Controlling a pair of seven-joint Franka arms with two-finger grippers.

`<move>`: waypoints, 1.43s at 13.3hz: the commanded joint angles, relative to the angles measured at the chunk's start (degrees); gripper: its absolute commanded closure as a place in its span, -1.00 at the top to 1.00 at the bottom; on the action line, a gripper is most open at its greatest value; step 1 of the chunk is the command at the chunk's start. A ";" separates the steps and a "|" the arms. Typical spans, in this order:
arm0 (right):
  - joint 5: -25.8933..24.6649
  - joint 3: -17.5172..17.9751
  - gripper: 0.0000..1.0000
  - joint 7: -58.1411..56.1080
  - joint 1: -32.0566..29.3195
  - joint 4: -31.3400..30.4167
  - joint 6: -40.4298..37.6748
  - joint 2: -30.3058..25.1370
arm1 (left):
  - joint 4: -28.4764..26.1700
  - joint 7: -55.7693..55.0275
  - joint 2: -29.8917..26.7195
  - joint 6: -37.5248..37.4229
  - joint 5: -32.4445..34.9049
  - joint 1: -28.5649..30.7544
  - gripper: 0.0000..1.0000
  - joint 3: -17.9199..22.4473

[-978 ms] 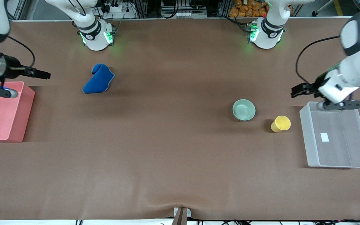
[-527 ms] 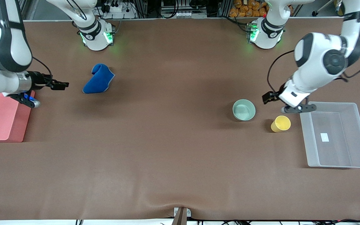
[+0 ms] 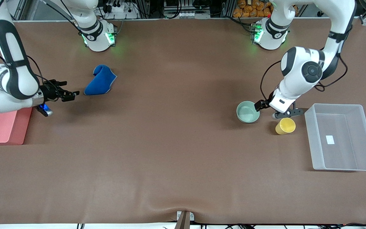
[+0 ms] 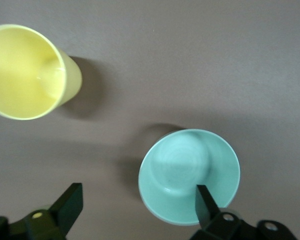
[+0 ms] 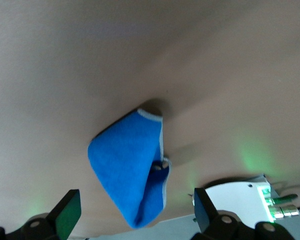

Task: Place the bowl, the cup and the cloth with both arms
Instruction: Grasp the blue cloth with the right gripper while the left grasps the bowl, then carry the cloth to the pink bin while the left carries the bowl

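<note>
My left gripper needs to grab the mint bowl by its rim next, and then it can put the bowl into the clear plastic bin.
The pale mint bowl stands upright on the brown table, with the yellow cup beside it toward the left arm's end. My left gripper hangs open over the bowl's cup-side rim. In the left wrist view, one finger is over the bowl, the other finger is over bare table, and the cup stands apart. The crumpled blue cloth lies near the right arm's base. My right gripper is open and empty, just short of the cloth.
A pink bin sits at the right arm's end of the table, partly under that arm. A clear plastic bin sits at the left arm's end, beside the cup. The right arm's base shows past the cloth.
Both arms have swung inward from over their bins. The left gripper came down to the bowl's rim. The right gripper moved toward the cloth. Bowl, cup and cloth have not moved.
</note>
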 commanded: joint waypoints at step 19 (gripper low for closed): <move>5.15 0.85 -0.65 -12.27 -1.43 -5.96 8.56 6.37 | 21.99 7.78 4.06 -22.07 0.01 1.95 -1.00 9.29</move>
